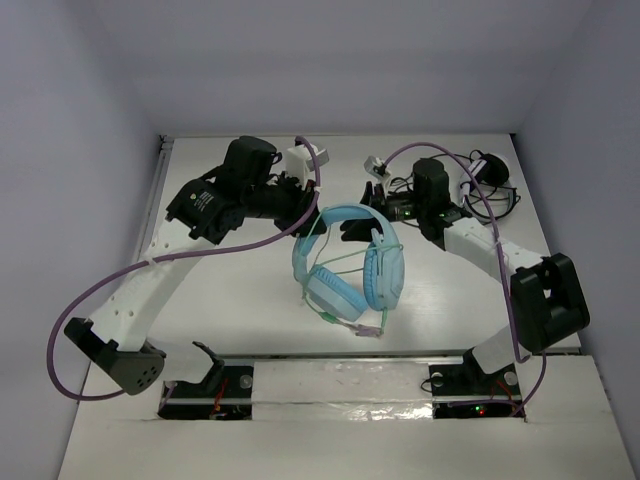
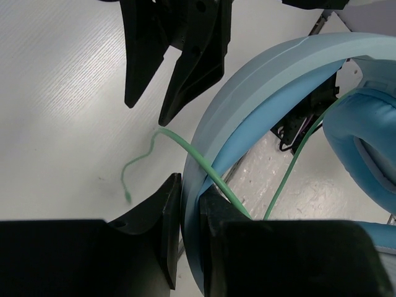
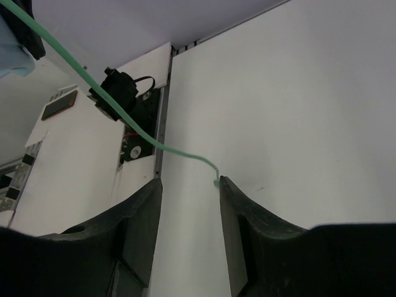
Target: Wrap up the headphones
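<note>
I should next grab the pale green cable (image 2: 185, 147) with my right gripper, by its loose part beyond the headphones' padded band. Then the cable can be wrapped around the headphones.
The light blue headphones (image 1: 345, 268) hang tilted above the middle of the table, ear cups down. Their thin pale green cable (image 1: 352, 264) crosses the cups and ends near the front (image 1: 368, 331). My left gripper (image 1: 312, 222) is shut on the padded band, which shows pinched between the jaws in the left wrist view (image 2: 190, 189). The band (image 2: 266, 68) arcs up to the right, with the cable (image 2: 185, 147) running over it. My right gripper (image 1: 352, 228) is open just right of the band; in the right wrist view (image 3: 189, 185) the loose cable end (image 3: 216, 181) touches one fingertip.
A small black-and-white headset (image 1: 495, 180) with a black cable lies at the back right. Two small white mounts (image 1: 305, 158) (image 1: 377, 165) sit on top of my grippers. The arms' purple cables hang at both sides. White walls close the table in.
</note>
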